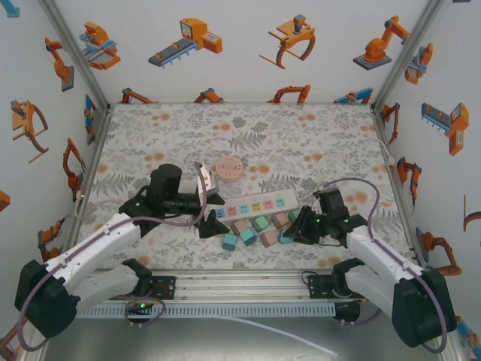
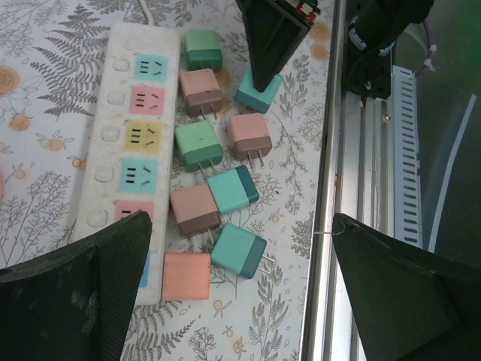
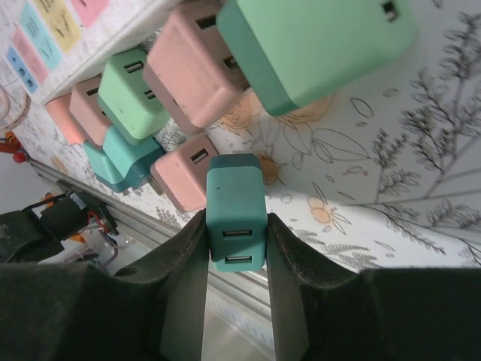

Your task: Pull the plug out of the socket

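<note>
The teal plug's lower edge [image 1: 285, 240] [image 3: 234, 161] sits on the tabletop beside a pink plug, so it is now time for my right gripper to release the teal plug.
The white power strip [image 1: 259, 203] [image 2: 128, 128] lies across the table, and the coloured sockets I can see on it are empty. Several loose plugs in pink, green and teal lie in front of it. A salmon plug [image 2: 186, 275] rests against the strip's near edge. My right gripper [image 3: 235, 226] [image 1: 294, 229] is shut on a teal two-port plug [image 3: 235, 218] [image 2: 259, 90] beside the pink and green ones. My left gripper [image 2: 240, 222] [image 1: 213, 223] hangs open over the strip's left end and another teal plug [image 2: 238, 252]. One finger [image 2: 75, 301] hides the strip's last socket.
The aluminium rail [image 2: 331, 150] runs along the table's near edge, close to the plugs. A pink round disc [image 1: 228, 169] lies behind the strip. The strip's white cord [image 1: 331, 180] curves off to the right. Printed walls enclose the table on three sides.
</note>
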Tool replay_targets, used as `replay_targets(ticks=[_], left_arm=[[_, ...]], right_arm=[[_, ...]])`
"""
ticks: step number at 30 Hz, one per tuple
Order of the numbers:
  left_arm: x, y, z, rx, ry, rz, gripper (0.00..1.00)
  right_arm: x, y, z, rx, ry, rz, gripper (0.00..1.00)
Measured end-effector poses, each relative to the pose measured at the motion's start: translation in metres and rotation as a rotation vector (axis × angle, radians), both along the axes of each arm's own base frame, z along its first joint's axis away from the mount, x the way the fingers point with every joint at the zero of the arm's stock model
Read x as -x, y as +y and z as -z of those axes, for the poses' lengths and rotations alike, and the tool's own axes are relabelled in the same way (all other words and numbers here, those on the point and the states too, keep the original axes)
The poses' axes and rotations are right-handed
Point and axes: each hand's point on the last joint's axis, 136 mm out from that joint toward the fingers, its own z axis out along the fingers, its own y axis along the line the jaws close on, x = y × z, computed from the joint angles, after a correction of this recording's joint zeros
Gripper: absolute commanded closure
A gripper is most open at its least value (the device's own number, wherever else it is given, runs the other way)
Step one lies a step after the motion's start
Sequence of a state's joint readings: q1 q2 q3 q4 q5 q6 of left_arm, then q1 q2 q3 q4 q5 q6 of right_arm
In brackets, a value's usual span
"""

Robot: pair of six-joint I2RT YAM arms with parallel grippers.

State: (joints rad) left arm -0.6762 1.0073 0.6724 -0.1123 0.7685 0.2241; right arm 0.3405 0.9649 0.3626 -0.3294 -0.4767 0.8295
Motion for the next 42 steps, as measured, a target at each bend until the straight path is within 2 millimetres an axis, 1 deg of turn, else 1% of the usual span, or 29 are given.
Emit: replay_targets(ticks=[1,2,3,5,6,11,14,16,17,19,20,21,22,24,26,27,29,30,31,35,36,38,39,42], left_arm=[[0.001,-0.001,0.002,-0.001,-0.003,0.001,0.03],[0.0,-0.001,0.003,-0.002,-0.009,-0.004,0.03],[-0.001,-0.001,0.006,-0.006,-0.016,-0.014,0.03],[-0.006,-0.001,0.009,-0.014,-0.03,-0.049,0.03],[-0.009,-0.002,0.01,-0.018,-0.039,-0.072,0.03],[-0.03,-0.006,0.009,-0.034,-0.08,-0.214,0.03],[-0.047,-0.002,0.008,-0.035,-0.075,-0.329,0.03],[-0.058,0.003,0.005,-0.028,-0.074,-0.409,0.03],[-0.064,0.006,0.003,-0.022,-0.078,-0.449,0.03],[-0.073,0.015,0.0,-0.012,-0.089,-0.527,0.03],[-0.077,0.021,-0.002,-0.011,-0.097,-0.577,0.03],[-0.083,0.029,-0.004,-0.011,-0.111,-0.632,0.03],[-0.088,0.038,-0.006,-0.013,-0.124,-0.687,0.03],[-0.1,0.058,-0.011,-0.022,-0.16,-0.818,0.03],[-0.111,0.081,-0.015,-0.034,-0.197,-0.947,0.03],[-0.115,0.093,-0.016,-0.04,-0.215,-1.006,0.03],[-0.124,0.126,-0.013,-0.064,-0.247,-1.147,0.03],[-0.126,0.14,-0.011,-0.074,-0.256,-1.201,0.03],[-0.129,0.16,-0.007,-0.089,-0.266,-1.274,0.03],[-0.133,0.223,0.011,-0.124,-0.277,-1.503,0.03],[-0.132,0.233,0.015,-0.132,-0.277,-1.54,0.03],[-0.132,0.257,0.03,-0.16,-0.269,-1.626,0.03],[-0.131,0.266,0.038,-0.18,-0.26,-1.657,0.03],[-0.13,0.29,0.059,-0.247,-0.218,-1.752,0.03]], right_arm=[[-0.001,0.002,0.001,-0.004,-0.002,-0.005,0.66],[-0.002,0.003,0.001,-0.006,-0.005,-0.007,0.58],[-0.004,0.002,0.002,0.005,-0.012,-0.006,0.53],[-0.003,-0.003,0.011,0.042,0.0,0.013,0.48],[-0.001,-0.006,0.015,0.051,0.016,0.022,0.47],[-0.005,-0.013,0.011,0.092,-0.016,0.047,0.44],[-0.005,-0.021,0.007,0.137,-0.03,0.064,0.44],[-0.01,-0.024,-0.005,0.157,-0.063,0.07,0.44],[-0.017,-0.026,-0.017,0.168,-0.101,0.075,0.44],[-0.033,-0.028,-0.045,0.188,-0.201,0.086,0.44],[-0.044,-0.031,-0.063,0.206,-0.27,0.097,0.44],[-0.054,-0.035,-0.081,0.229,-0.34,0.111,0.44],[-0.062,-0.039,-0.095,0.253,-0.395,0.126,0.43],[-0.078,-0.056,-0.123,0.339,-0.516,0.188,0.42],[-0.088,-0.077,-0.138,0.433,-0.593,0.267,0.28],[-0.09,-0.086,-0.142,0.477,-0.614,0.304,0.24],[-0.096,-0.111,-0.148,0.597,-0.674,0.396,0.17],[-0.098,-0.122,-0.148,0.655,-0.696,0.429,0.15],[-0.099,-0.132,-0.145,0.72,-0.716,0.451,0.13],[-0.101,-0.161,-0.128,0.951,-0.742,0.469,0.09],[-0.102,-0.165,-0.124,0.993,-0.743,0.467,0.08],[-0.107,-0.175,-0.113,1.084,-0.747,0.457,0.07],[-0.109,-0.179,-0.106,1.121,-0.743,0.449,0.06],[-0.114,-0.189,-0.075,1.216,-0.696,0.401,0.03]])
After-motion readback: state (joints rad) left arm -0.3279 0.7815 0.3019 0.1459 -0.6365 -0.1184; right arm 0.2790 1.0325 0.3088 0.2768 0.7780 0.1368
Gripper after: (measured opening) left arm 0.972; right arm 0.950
